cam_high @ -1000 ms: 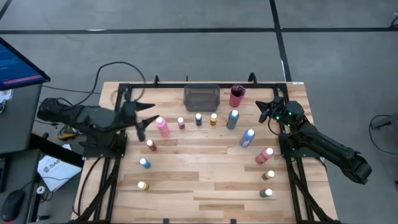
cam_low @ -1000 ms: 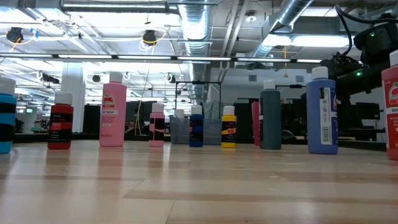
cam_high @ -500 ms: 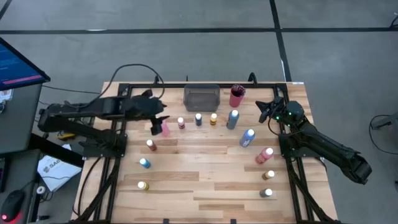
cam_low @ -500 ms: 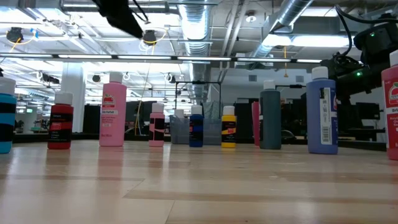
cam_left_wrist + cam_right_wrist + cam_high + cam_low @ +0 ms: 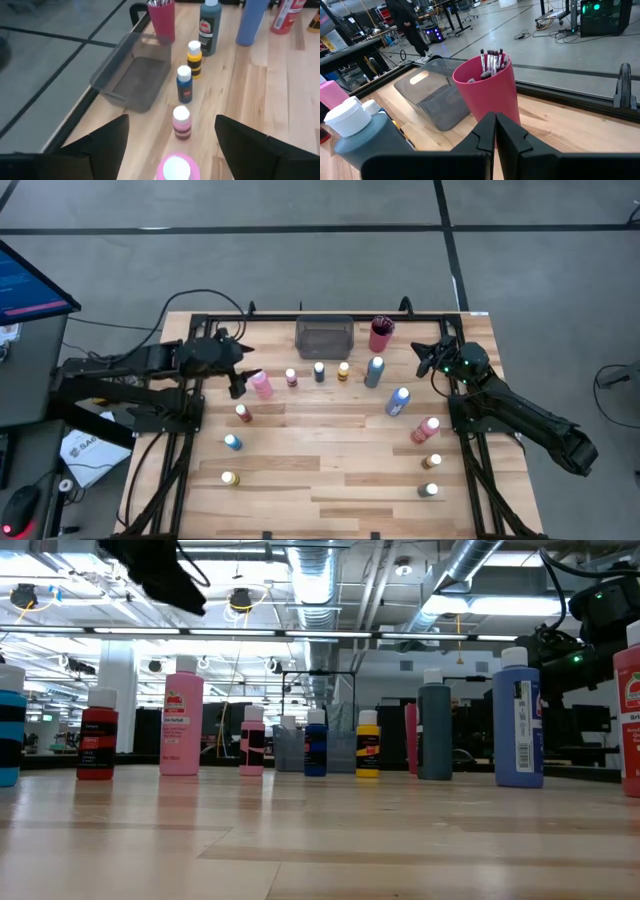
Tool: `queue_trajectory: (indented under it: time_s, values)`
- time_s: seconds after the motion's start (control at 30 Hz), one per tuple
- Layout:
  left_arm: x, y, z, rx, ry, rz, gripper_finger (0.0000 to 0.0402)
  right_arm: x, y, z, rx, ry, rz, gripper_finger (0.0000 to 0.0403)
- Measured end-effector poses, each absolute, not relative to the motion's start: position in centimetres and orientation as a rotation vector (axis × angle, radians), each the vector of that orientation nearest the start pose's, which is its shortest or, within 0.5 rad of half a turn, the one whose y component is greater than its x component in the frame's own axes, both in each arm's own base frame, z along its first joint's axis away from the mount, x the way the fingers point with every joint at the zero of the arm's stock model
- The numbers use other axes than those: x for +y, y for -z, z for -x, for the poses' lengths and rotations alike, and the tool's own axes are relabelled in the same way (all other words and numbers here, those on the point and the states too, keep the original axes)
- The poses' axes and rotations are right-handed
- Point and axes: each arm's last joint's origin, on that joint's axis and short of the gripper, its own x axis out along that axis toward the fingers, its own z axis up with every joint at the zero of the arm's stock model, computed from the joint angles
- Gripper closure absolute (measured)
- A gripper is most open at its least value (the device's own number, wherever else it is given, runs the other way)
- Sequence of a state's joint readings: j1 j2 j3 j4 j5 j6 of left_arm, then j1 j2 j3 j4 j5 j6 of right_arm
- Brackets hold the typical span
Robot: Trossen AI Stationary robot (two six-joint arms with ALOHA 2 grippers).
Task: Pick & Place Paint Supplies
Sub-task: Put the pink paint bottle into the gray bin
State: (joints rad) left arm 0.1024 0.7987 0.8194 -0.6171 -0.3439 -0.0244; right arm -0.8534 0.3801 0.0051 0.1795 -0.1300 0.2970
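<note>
I need to grab the tall pink bottle by its neck under the cap [image 5: 258,378] with my left gripper next. Then the bottle can go in the grey tray [image 5: 324,338].
Paint bottles stand upright across the wooden table: a tall pink one [image 5: 261,385], a far row of small ones [image 5: 319,371], a dark teal one [image 5: 374,371], a blue one [image 5: 398,401] and others nearer. Brushes [image 5: 490,62] stand in the red cup [image 5: 381,334]. My left gripper [image 5: 238,372] is open and hovers just left of and above the tall pink bottle, whose cap [image 5: 176,168] shows between its fingers in the left wrist view. My right gripper [image 5: 430,358] is shut and waits near the table's far right corner, facing the cup [image 5: 490,92].
The grey tray [image 5: 324,336] sits at the far edge, left of the red cup. A black frame rail [image 5: 270,316] runs along the far edge. More small bottles stand near the left side [image 5: 232,442] and right side [image 5: 432,462]. Bare wood lies in the near middle [image 5: 330,480].
My left arm reached out from the table's left side toward the tall pink bottle, coming into the top of the low view, then drew back slightly to the left and sank a little. The bottles have kept their places.
</note>
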Motion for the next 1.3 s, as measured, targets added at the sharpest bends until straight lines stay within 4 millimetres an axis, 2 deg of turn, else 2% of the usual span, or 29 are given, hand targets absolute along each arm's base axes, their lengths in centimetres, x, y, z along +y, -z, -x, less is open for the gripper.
queue_trajectory:
  time_s: [0.4, 0.73, 0.87, 1.2, 1.3]
  values:
    - [2.6, -24.6, -15.6, 0.643, -0.483, 0.022, 0.0112, -8.7, -14.9, -8.1, 0.068, 0.743, -0.377, 0.0395]
    - [2.6, -22.6, -15.3, 0.674, -0.492, 0.02, 0.0123, -8.7, -14.9, -8.1, 0.068, 0.743, -0.377, 0.0395]
    - [2.6, -22.6, -15.4, 0.668, -0.491, 0.021, 0.0161, -8.7, -14.9, -8.1, 0.068, 0.743, -0.377, 0.0395]
    - [2.6, -22.5, -15.7, 0.671, -0.461, 0.023, 0.0285, -8.7, -14.9, -8.1, 0.068, 0.743, -0.377, 0.0395]
    - [2.6, -22.4, -15.9, 0.669, -0.455, 0.025, 0.0309, -8.7, -14.9, -8.1, 0.068, 0.743, -0.377, 0.0395]
